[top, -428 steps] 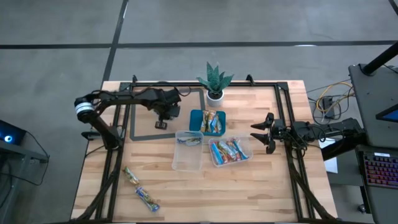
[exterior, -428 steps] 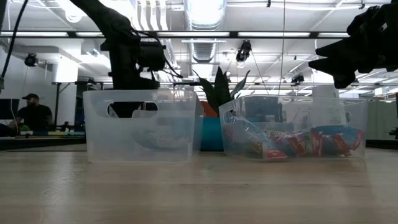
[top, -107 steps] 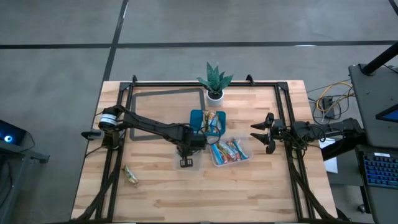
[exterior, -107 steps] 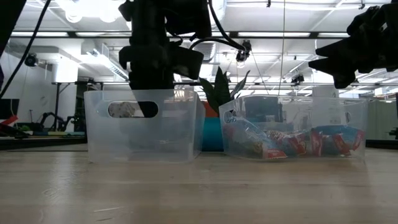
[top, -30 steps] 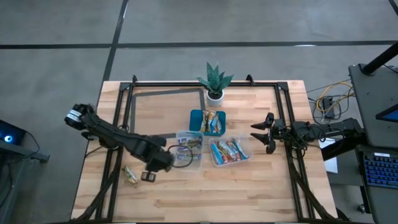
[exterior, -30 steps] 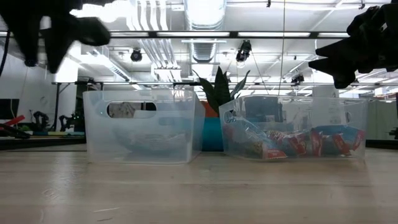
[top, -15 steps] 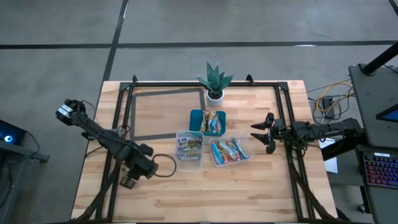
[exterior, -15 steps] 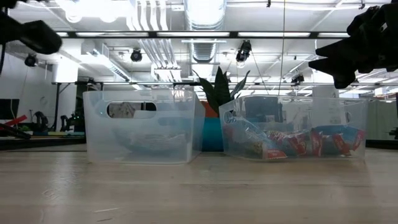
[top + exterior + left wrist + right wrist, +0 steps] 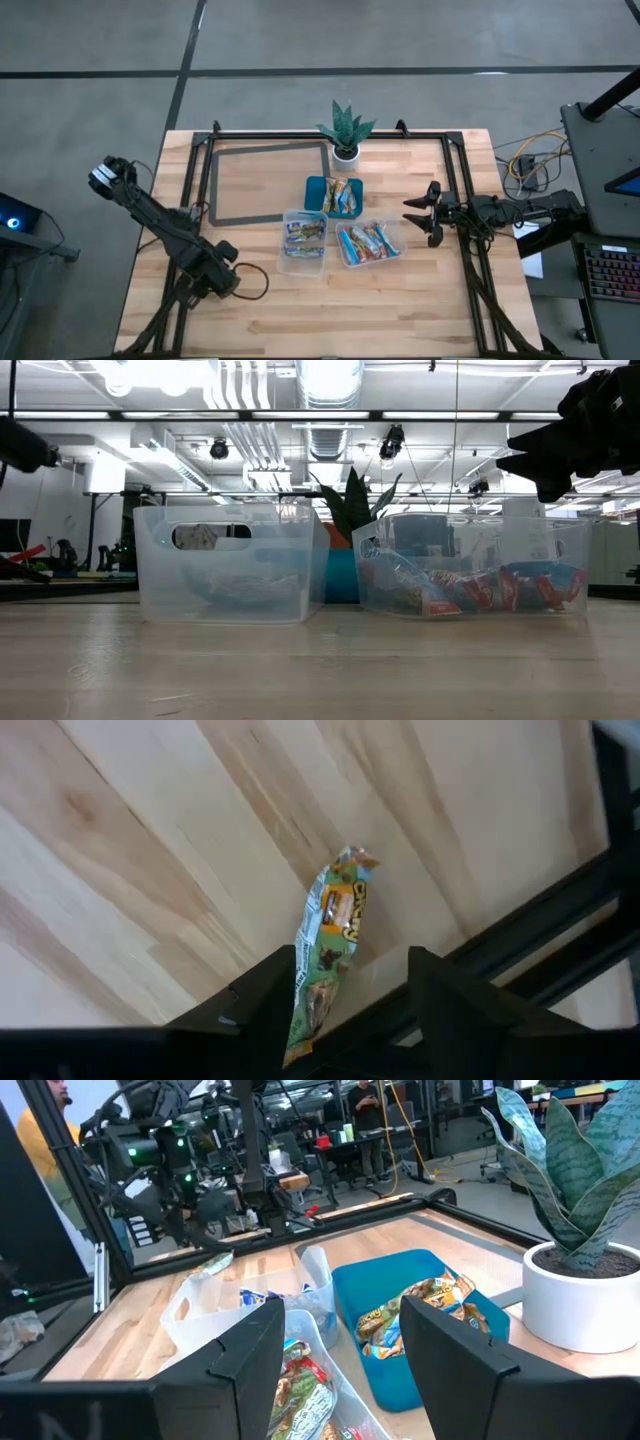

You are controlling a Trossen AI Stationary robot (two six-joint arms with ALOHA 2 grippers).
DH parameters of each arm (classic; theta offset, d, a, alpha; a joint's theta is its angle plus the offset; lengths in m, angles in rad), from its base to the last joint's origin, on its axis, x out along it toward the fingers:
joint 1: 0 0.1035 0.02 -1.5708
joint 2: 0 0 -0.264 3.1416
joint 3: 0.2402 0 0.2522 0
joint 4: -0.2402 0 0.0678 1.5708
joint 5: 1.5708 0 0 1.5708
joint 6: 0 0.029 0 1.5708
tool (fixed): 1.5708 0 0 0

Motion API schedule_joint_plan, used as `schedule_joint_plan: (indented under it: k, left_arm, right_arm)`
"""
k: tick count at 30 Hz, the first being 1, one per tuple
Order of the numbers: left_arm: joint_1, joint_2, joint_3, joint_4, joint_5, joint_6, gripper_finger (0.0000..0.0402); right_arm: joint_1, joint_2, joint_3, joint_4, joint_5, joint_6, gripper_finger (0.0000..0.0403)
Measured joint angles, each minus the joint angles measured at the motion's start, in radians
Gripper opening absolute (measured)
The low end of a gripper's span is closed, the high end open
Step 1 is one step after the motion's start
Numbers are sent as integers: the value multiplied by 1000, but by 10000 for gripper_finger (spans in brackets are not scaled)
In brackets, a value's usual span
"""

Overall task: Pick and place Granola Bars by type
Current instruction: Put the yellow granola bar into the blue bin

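Observation:
I should grab the green granola bar by the middle of its wrapper (image 9: 330,955) with my left gripper next. Then the bar goes into the teal tray.
One granola bar in a green wrapper (image 9: 330,955) lies flat on the wood near the table's left front. My left gripper (image 9: 350,958) hangs open over it with a finger on either side; in the high view this gripper (image 9: 212,284) hides the bar. Other granola bars lie in a clear tub (image 9: 304,240), a second clear tub (image 9: 370,243) and a teal tray (image 9: 334,196). My right gripper (image 9: 425,213) waits open and holds nothing, to the right of the second tub.
A potted plant (image 9: 345,130) stands at the far middle, beside a dark-framed mat (image 9: 268,185). Black frame rails run along the table's left side (image 9: 560,920) and right side (image 9: 462,200). Bare wood lies along the near edge (image 9: 350,310).
My left gripper has left the first clear tub and swung toward the table's left and near edge, coming down over the green bar lying there. The bar has stayed where it was. The right arm has kept still.

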Motion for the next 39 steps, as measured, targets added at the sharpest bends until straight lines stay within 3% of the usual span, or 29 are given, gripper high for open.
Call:
schedule_joint_plan:
  k: [26,39]
  left_arm:
    - [-97,2,-236,340,3,-184,177]
    - [-97,4,-306,398,-3,-207,175]
  right_arm:
    - [0,0,0,0,0,0,189]
    - [0,0,0,0,0,0,189]
